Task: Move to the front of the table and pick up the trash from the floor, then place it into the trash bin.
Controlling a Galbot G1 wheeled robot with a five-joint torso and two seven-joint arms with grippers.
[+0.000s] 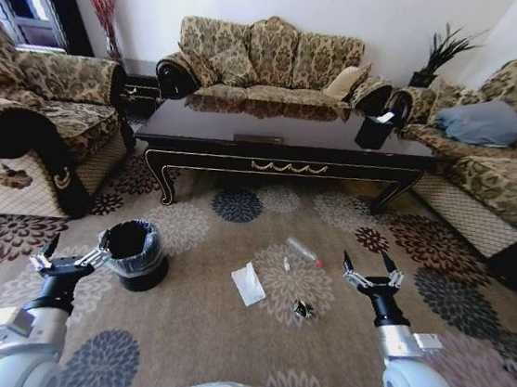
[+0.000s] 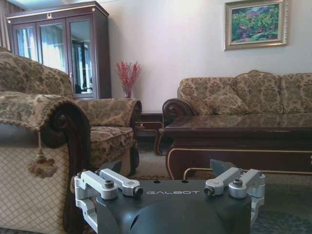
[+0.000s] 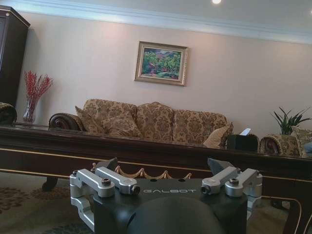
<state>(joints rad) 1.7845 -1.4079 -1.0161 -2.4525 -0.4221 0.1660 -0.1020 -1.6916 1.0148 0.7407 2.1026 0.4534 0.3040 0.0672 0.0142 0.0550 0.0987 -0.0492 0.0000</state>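
Observation:
The robot's left gripper will pinch the bin by its thin bag-lined rim (image 1: pixel 107 238) next, since the bin's round body (image 1: pixel 140 272) is far wider than the gripper's open fingers.
The dark glossy table (image 1: pixel 283 145) with gold trim stands ahead on the patterned carpet. On the floor in front of it lies the trash: a flat white paper piece (image 1: pixel 248 283), a small clear bottle with a red cap (image 1: pixel 304 251) and a dark scrap (image 1: pixel 302 309). The black trash bin (image 1: pixel 133 254), lined with a clear bag, stands left of the paper. My left gripper (image 1: pixel 74 250) hovers open just left of the bin. My right gripper (image 1: pixel 367 262) hangs open to the right of the bottle and scrap. Both hold nothing. The table front also spans the right wrist view beyond the open right gripper, and shows only at the right of the left wrist view (image 2: pixel 243 131) beyond the open left gripper (image 2: pixel 168 168).
Patterned sofas ring the table: one behind it (image 1: pixel 274 60), an armchair at left (image 1: pixel 33 121), another sofa at right (image 1: pixel 496 155) with a blue cushion. A black box (image 1: pixel 375 132) sits on the table's right end. A tall cabinet (image 2: pixel 58 48) stands far left.

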